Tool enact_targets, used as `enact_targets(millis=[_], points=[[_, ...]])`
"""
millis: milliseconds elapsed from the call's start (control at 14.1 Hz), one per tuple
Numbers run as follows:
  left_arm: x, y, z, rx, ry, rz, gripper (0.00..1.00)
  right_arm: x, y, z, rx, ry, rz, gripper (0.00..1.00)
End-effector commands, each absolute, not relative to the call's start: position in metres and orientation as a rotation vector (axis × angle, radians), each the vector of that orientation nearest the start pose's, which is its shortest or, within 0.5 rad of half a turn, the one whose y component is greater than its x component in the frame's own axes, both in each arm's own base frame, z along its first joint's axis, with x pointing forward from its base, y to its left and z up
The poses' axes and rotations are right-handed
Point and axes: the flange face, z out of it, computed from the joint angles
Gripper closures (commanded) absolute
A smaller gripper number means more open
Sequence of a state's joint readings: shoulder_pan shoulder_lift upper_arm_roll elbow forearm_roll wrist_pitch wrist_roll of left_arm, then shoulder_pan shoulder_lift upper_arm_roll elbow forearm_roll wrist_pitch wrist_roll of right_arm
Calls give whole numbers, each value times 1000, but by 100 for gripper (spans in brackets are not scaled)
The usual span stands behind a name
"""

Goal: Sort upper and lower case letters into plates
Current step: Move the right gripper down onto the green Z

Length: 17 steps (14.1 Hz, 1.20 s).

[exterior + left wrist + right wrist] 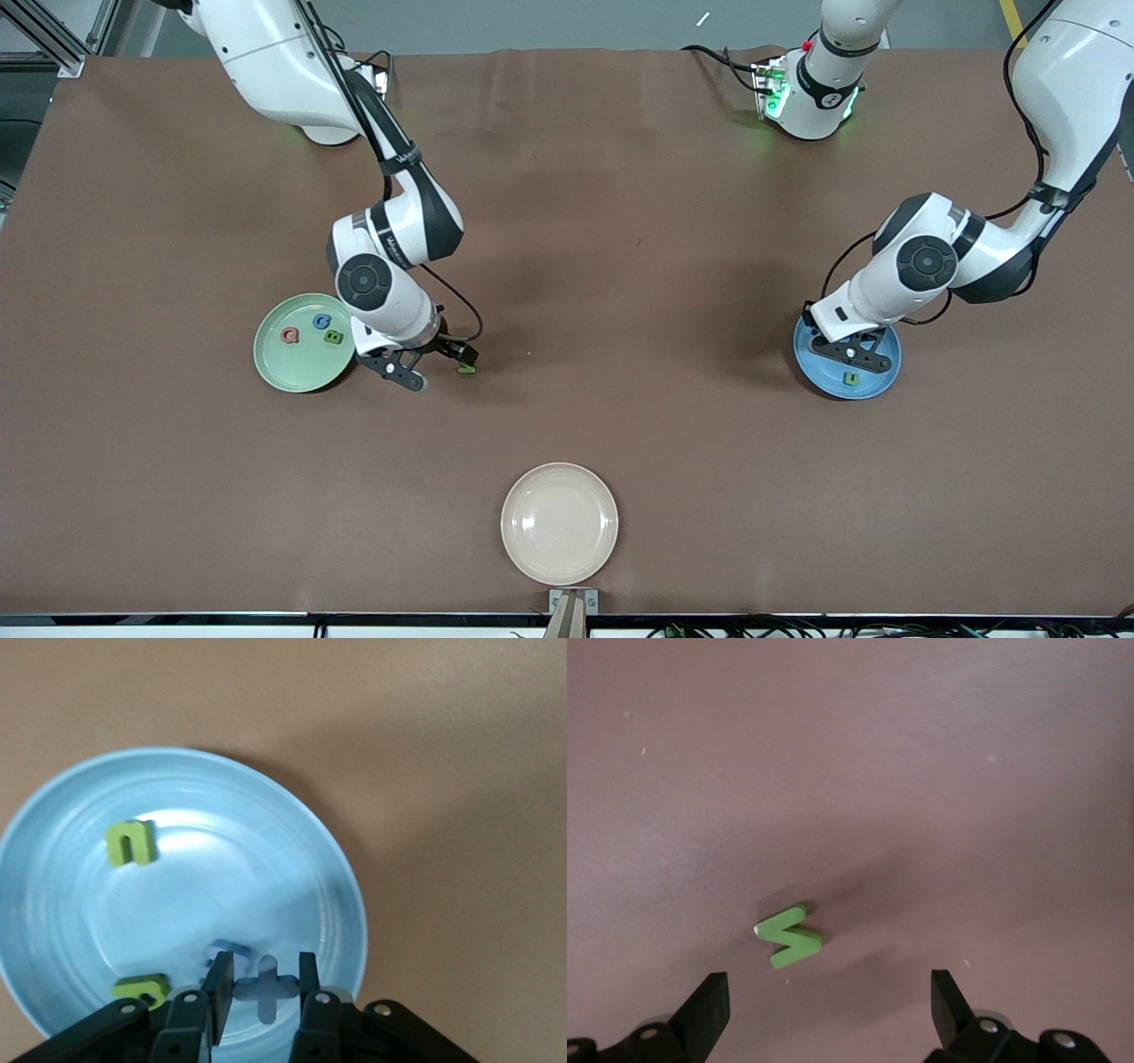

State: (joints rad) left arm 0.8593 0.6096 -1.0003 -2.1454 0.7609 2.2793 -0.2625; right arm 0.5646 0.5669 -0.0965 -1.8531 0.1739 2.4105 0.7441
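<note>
The robot's right gripper isn't ready to close on the green zigzag letter yet. It needs to move down about 4 cm toward the letter first, because cloth shows between its fingers and the letter.
Over the blue plate [819, 383] hangs my left gripper [852, 354], shut on a small blue cross-shaped letter [266, 990]. In the left wrist view that plate [292, 859] holds a green "n" [131, 842], a second green letter [142, 989] and another blue letter [226, 950] partly hidden by my fingers. My right gripper [434, 363] stands open low over the table beside the light green plate [275, 363]. A green zigzag letter [788, 936] lies on the cloth just ahead of its fingers [709, 1010]. The green plate carries a red letter [290, 335], a blue letter [322, 321] and a green letter [333, 337].
A cream-white plate [559, 523] sits near the table's front edge, midway between the arms. Brown cloth covers the whole table.
</note>
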Motion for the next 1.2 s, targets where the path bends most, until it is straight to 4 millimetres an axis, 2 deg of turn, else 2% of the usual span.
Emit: enact_targets(millis=[0, 141, 354, 495, 707, 778, 849, 919, 1132], points=[[564, -45, 227, -3024, 621, 40, 90, 574, 295, 195, -3075, 390, 18, 0], [570, -41, 224, -3013, 636, 23, 90, 571, 304, 185, -3082, 289, -8, 0], [570, -27, 207, -2973, 668, 27, 90, 570, 307, 173, -3089, 153, -40, 4], [571, -19, 200, -2958, 673, 15, 90, 564, 320, 169, -3090, 114, -50, 5], [571, -18, 200, -2963, 676, 3, 84, 561, 325, 167, -3088, 97, -62, 10], [572, -18, 201, -2961, 675, 1, 71, 561, 326, 167, -3089, 97, -63, 10], [573, -16, 204, -2956, 676, -5, 32, 560, 327, 167, -3088, 95, -62, 10], [575, -14, 206, -2952, 673, -13, 1, 561, 327, 168, -3088, 97, -65, 11], [578, -13, 217, -2949, 650, -22, 0, 561, 332, 172, -3096, 57, -79, 14]])
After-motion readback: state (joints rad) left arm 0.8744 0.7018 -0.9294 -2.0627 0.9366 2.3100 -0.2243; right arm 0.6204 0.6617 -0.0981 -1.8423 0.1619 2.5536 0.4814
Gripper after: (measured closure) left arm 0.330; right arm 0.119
